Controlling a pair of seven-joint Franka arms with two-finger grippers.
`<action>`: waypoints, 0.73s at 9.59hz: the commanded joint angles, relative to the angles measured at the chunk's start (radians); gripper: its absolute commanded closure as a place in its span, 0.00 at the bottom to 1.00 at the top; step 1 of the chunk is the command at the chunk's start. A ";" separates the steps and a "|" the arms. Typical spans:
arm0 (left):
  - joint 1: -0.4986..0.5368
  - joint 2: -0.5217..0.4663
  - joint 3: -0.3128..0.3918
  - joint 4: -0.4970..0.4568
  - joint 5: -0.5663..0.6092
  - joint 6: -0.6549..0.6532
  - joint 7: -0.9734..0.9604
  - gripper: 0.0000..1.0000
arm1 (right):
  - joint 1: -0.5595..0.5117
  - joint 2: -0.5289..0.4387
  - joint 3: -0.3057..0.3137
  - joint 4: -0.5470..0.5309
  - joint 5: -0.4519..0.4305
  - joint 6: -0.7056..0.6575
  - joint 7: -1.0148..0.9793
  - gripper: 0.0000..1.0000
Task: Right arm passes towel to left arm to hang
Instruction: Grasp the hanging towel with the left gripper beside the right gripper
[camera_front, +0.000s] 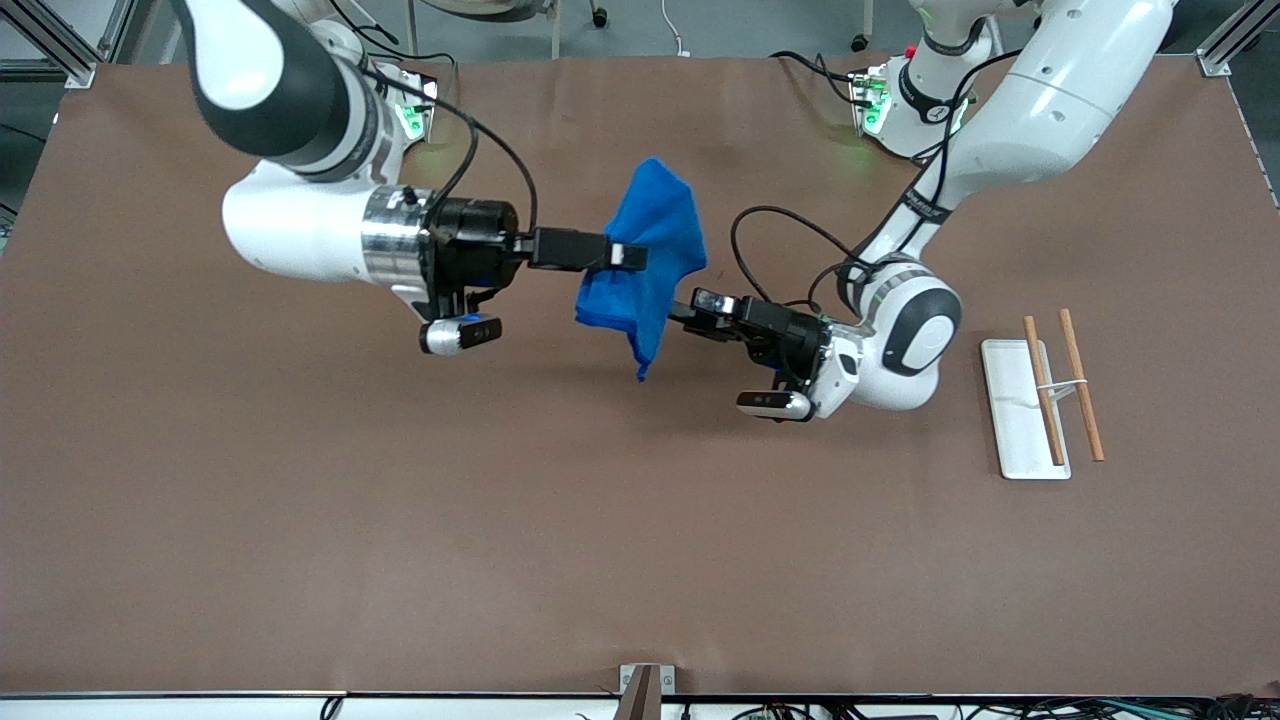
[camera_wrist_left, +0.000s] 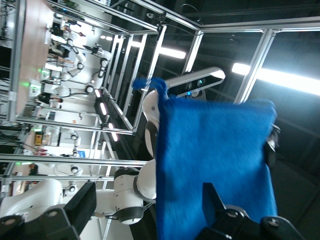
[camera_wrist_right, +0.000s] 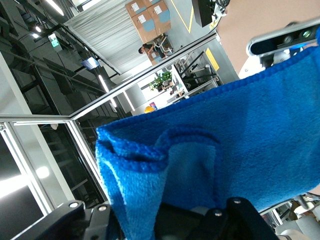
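Observation:
My left gripper grabs the blue towel by its hemmed edge (camera_wrist_left: 161, 170) next, so that the blue towel's looped corner (camera_wrist_left: 142, 84) stays free to hang on the rack.
The bright blue towel (camera_front: 650, 260) hangs in the air over the middle of the table, bunched and drooping to a point. My right gripper (camera_front: 628, 256) is shut on the towel's upper part, and blue cloth fills the right wrist view (camera_wrist_right: 240, 135) above the gripper (camera_wrist_right: 150, 210). My left gripper (camera_front: 690, 305) is level with the towel's lower part, on the side toward the left arm's end. It is open. In the left wrist view the towel (camera_wrist_left: 215, 150) hangs in front of one finger (camera_wrist_left: 212, 197), and the other finger (camera_wrist_left: 82, 200) stands well clear of it.
A white rack base (camera_front: 1015, 440) with two wooden rods (camera_front: 1084, 400) lies on the brown table (camera_front: 400, 520) toward the left arm's end. The right arm's white links (camera_wrist_left: 132, 192) show past the towel in the left wrist view.

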 joint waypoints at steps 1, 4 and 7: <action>0.018 0.027 0.002 0.011 -0.019 -0.079 -0.014 0.07 | 0.039 -0.006 -0.008 0.002 0.025 0.037 0.016 1.00; 0.027 0.019 0.002 0.010 -0.022 -0.101 -0.029 0.29 | 0.059 -0.008 -0.006 0.000 0.025 0.066 0.022 1.00; 0.050 0.019 0.004 0.007 -0.013 -0.135 -0.040 0.90 | 0.071 -0.005 -0.008 -0.001 0.023 0.075 0.021 1.00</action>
